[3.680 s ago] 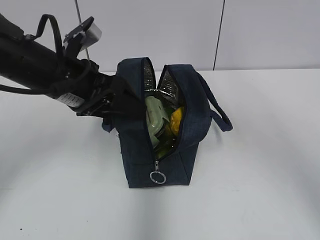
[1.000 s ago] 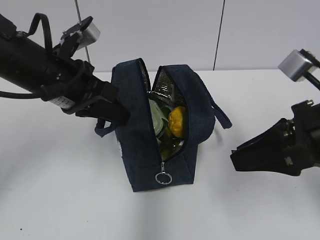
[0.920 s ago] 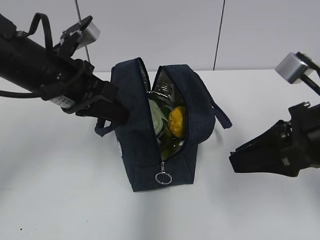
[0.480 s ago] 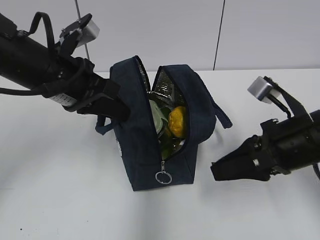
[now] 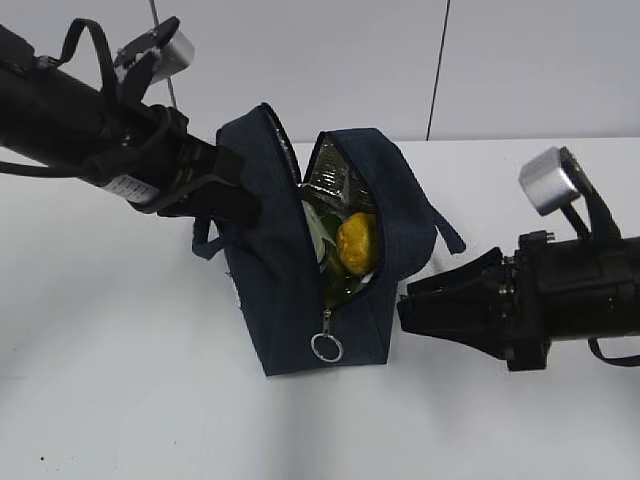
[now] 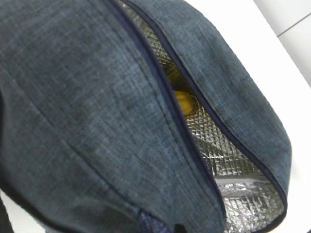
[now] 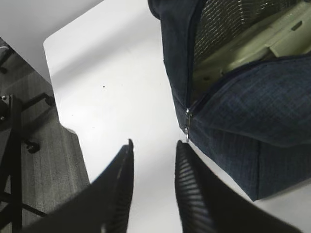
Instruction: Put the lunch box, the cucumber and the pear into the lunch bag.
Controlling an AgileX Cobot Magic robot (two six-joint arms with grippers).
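Observation:
The slider (image 5: 326, 320) sits close between the bag's fabric edges, so my right gripper needs to grab the metal zipper pull by its hanging ring (image 5: 327, 348) next.
The navy lunch bag (image 5: 280, 300) stands mid-table with its zipper open. Inside I see the pale green lid of the lunch box (image 5: 316, 232), the yellow-orange pear (image 5: 357, 243) and a bit of dark green cucumber (image 5: 338, 284) below it. My left gripper (image 5: 245, 205) holds the bag's left wall up; its fingers are hidden by fabric in the left wrist view, which shows the bag (image 6: 87, 97) and the pear (image 6: 183, 100). My right gripper (image 5: 405, 312) is open and empty at the bag's front right corner. In the right wrist view the gripper (image 7: 153, 143) is beside the zipper pull (image 7: 187, 125), with the lunch box (image 7: 252, 43) inside the bag (image 7: 243, 116).
The silver ring pull (image 5: 325, 347) hangs at the bag's near end. A loop handle (image 5: 445, 230) sticks out on the bag's right. The white table's edge (image 7: 63, 126) shows in the right wrist view, with dark floor beyond it.
My right arm has come in from the right and moved left, low, up to the bag's front corner. My left arm has lifted the bag's left wall slightly.

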